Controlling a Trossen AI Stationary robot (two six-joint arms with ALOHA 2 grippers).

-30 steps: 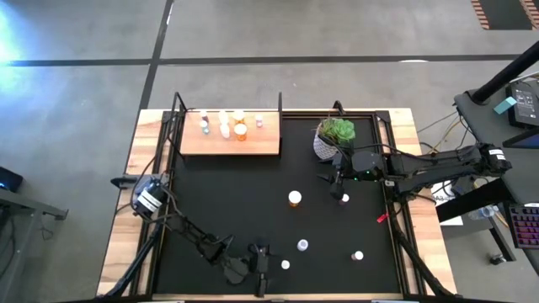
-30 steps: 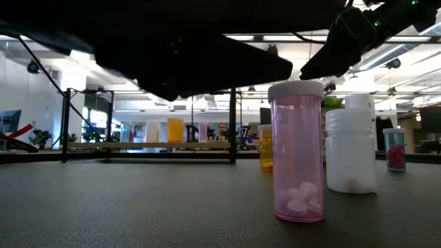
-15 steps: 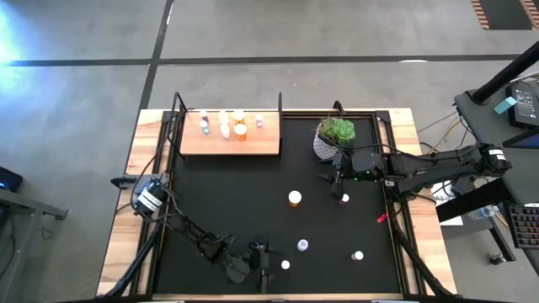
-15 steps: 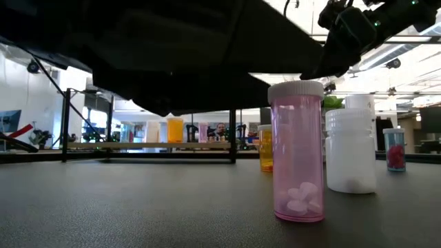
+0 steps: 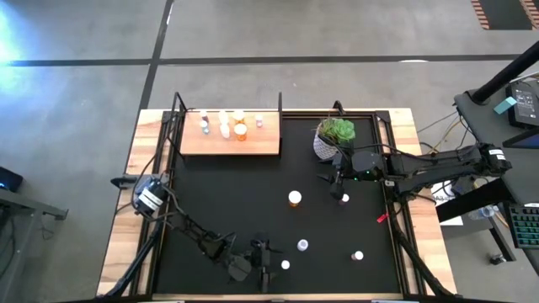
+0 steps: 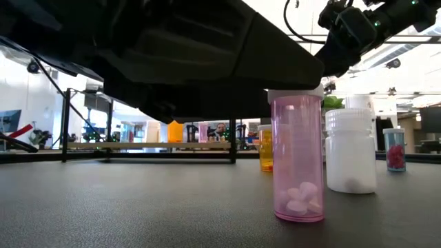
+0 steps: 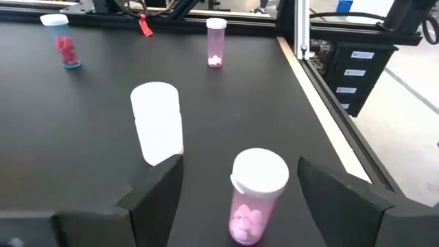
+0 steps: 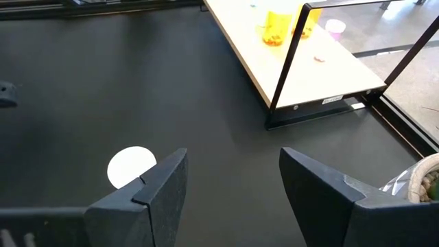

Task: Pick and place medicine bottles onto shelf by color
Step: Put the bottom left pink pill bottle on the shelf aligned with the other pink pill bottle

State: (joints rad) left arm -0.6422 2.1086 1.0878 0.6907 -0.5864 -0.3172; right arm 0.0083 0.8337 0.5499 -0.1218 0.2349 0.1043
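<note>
I will next grab the pink bottle with my left gripper by its white-end with the cap (image 5: pixel 285 264) (image 7: pixel 260 173). Then the bottle can stand upright on the shelf.
My left gripper (image 5: pixel 264 268) is open near the table's near edge. A pink bottle with a white cap (image 7: pixel 258 193) stands upright on the black mat between its two fingers, apart from both; it also shows in the low view (image 6: pixel 298 160). My right gripper (image 5: pixel 338 187) is open and empty above the mat, beside a white-capped bottle (image 8: pixel 130 166). The light-wood shelf (image 5: pixel 253 143) at the far left holds several bottles (image 5: pixel 224 126), one of them orange (image 5: pixel 241 131).
A white bottle (image 7: pixel 158 122), a red-pill bottle (image 7: pixel 63 41) and another pink bottle (image 7: pixel 216 41) stand on the mat beyond my left gripper. An orange bottle (image 5: pixel 294 199) stands mid-mat. A potted plant (image 5: pixel 333 136) is behind my right gripper. A small red object (image 5: pixel 381 218) lies at the right.
My left gripper has gone toward the table's right edge, toward the pink bottle, and now reaches over and around it. The bottle has stayed upright in place.
</note>
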